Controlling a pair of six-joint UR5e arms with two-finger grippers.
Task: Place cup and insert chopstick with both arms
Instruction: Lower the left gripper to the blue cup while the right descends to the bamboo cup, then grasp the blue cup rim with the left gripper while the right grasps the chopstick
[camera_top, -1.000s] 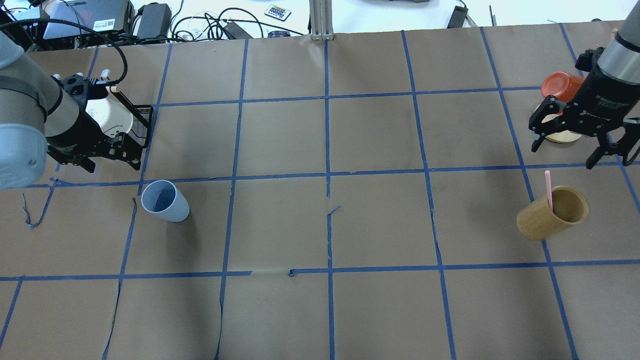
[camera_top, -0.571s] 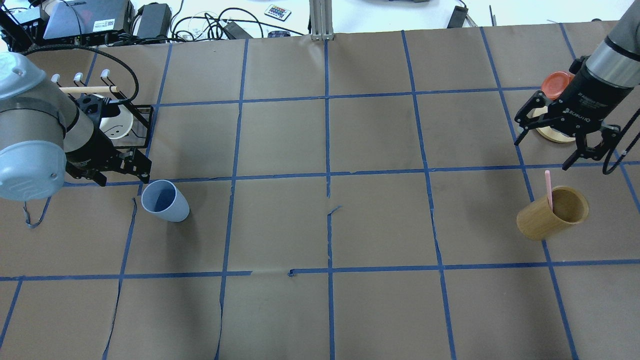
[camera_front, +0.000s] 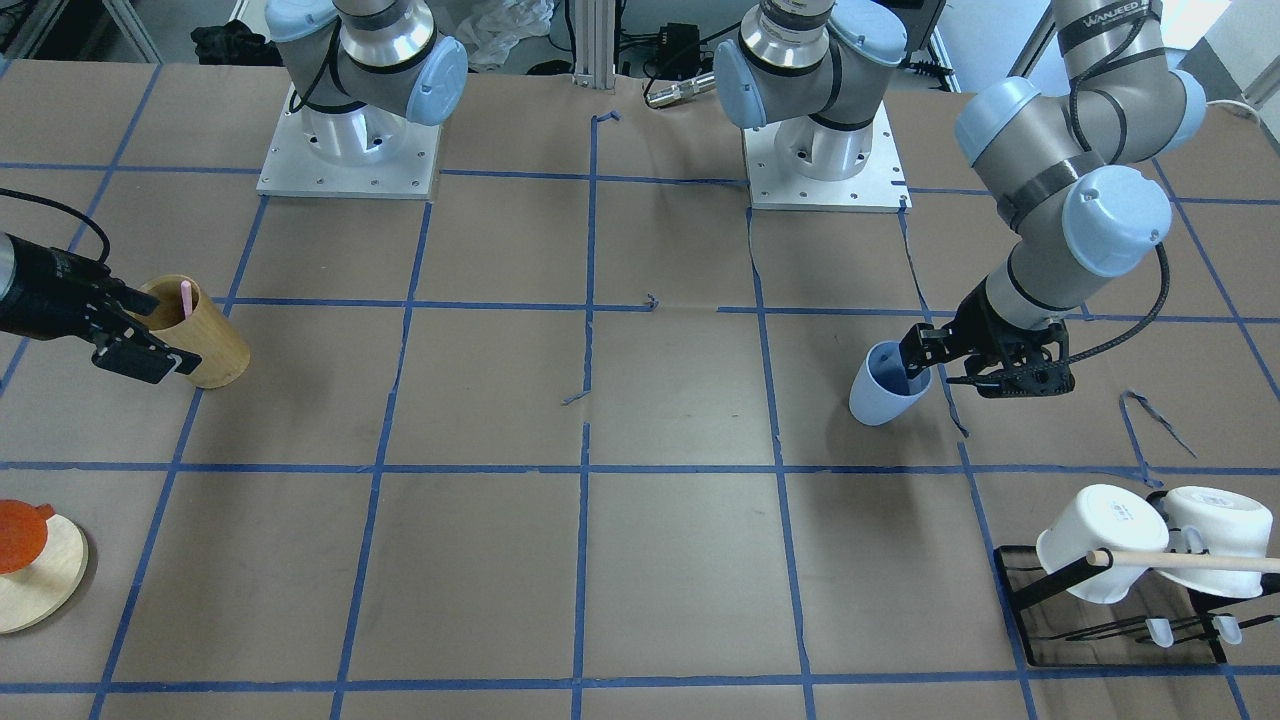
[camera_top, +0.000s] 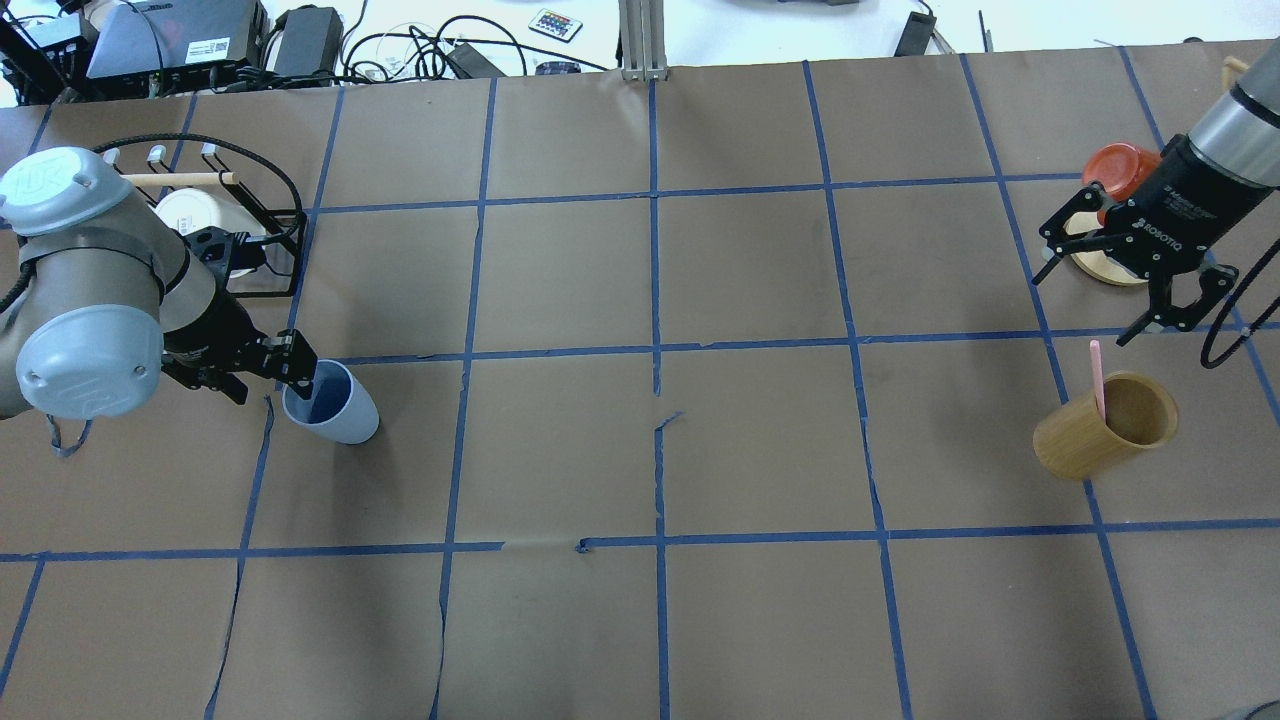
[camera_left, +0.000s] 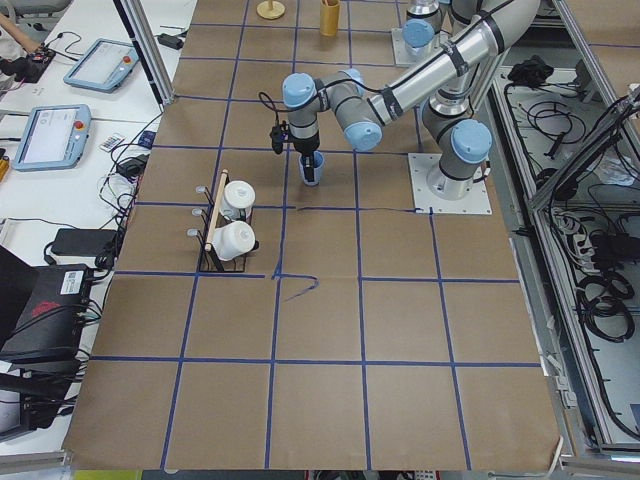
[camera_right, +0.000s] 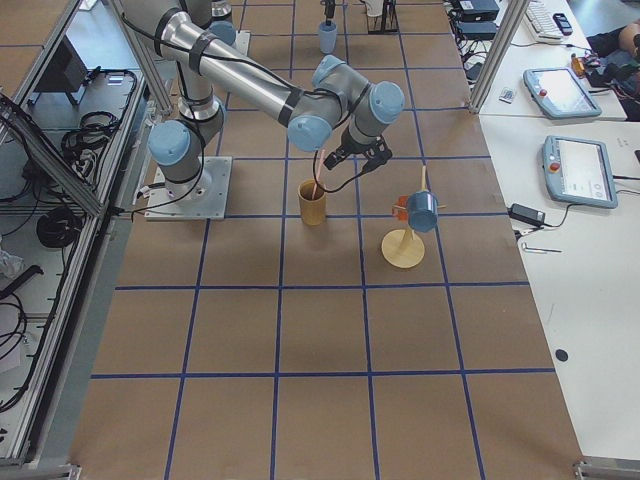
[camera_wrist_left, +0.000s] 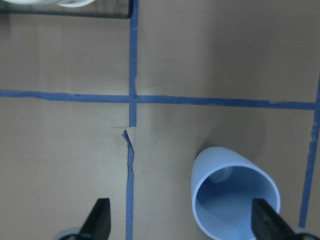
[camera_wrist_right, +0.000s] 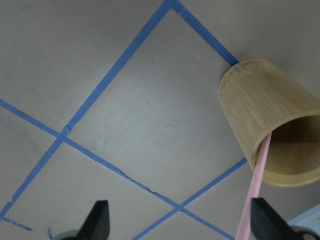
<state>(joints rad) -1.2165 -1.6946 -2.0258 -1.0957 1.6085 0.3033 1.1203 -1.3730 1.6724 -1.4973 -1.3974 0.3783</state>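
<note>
To insert the pale pink chopstick into the cup (camera_front: 889, 384), my right gripper next needs to grab the chopstick by its exposed upper end (camera_front: 186, 289).
The light blue cup (camera_top: 335, 405) stands upright on the table's left side; it also shows in the front view (camera_front: 885, 395) and the left wrist view (camera_wrist_left: 235, 195). My left gripper (camera_top: 268, 378) is open just above and beside it, one finger (camera_wrist_left: 265, 222) over the cup's rim, the other over bare paper. A pale pink chopstick (camera_top: 1097, 378) leans in a tan wooden cylinder (camera_top: 1105, 428) on the right. My right gripper (camera_top: 1090, 300) is open and empty, hovering just beyond the cylinder; the chopstick (camera_wrist_right: 255, 190) shows near one finger in the right wrist view.
A black rack with white mugs (camera_top: 250, 240) and a wooden rod stands behind my left arm. An orange cup on a round wooden stand (camera_top: 1125, 170) sits behind my right gripper. Blue tape lines grid the brown paper.
My left arm has swung from the rack toward me and down to the blue cup. My right gripper has shifted a little toward the table's middle and the cylinder. Both stayed open.
</note>
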